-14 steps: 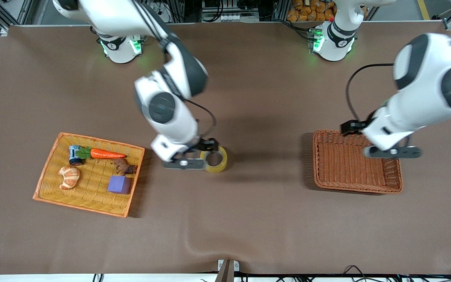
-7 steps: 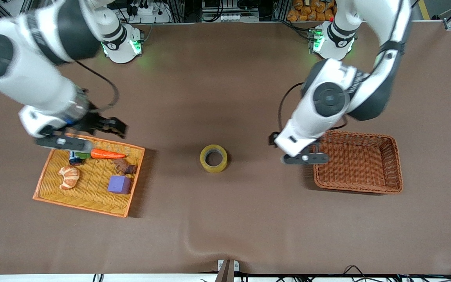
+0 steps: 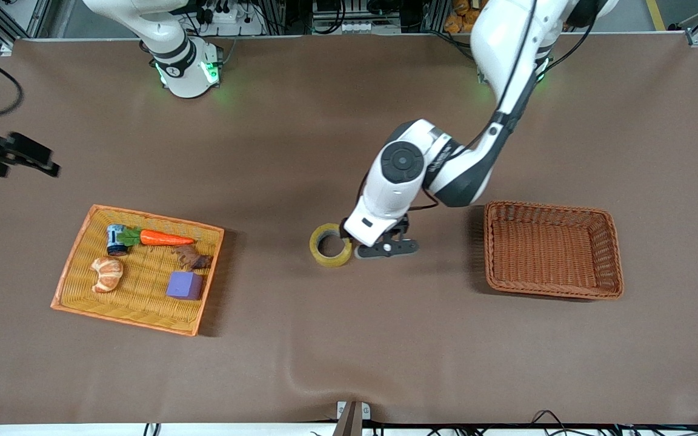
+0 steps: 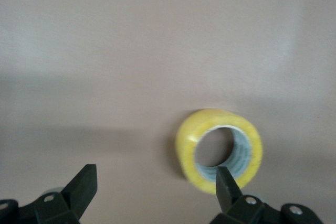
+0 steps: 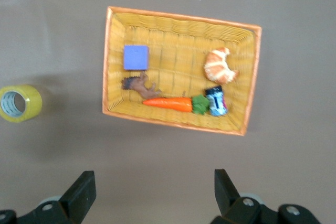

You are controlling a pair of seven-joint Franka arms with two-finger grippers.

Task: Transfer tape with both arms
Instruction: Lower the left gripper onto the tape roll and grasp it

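Note:
I should next grab the tape by its yellow ring side (image 3: 348, 249) with my left gripper, so that it can transfer the tape into the brown wicker basket.
The tape (image 3: 331, 244), a yellowish ring with a pale core, lies flat on the brown table midway between the tray and the basket. My left gripper (image 3: 379, 242) is low beside it, on the side toward the brown basket. In the left wrist view my left gripper (image 4: 155, 184) is open and empty; one fingertip (image 4: 224, 181) overlaps the rim of the tape (image 4: 219, 145), the other is over bare table. My right gripper (image 3: 28, 158) is high over the right arm's end of the table, open and empty (image 5: 153, 188). The tape (image 5: 18, 103) also shows in the right wrist view.
An orange-rimmed tray (image 3: 155, 219) toward the right arm's end holds a carrot (image 3: 166, 238), a croissant (image 3: 107, 273), a purple cube (image 3: 184, 286), a small can and a brown piece. An empty brown wicker basket (image 3: 549, 208) stands toward the left arm's end.
My right gripper left the tape on the table and swung away past the tray. My left arm swept from over the brown basket down beside the tape.

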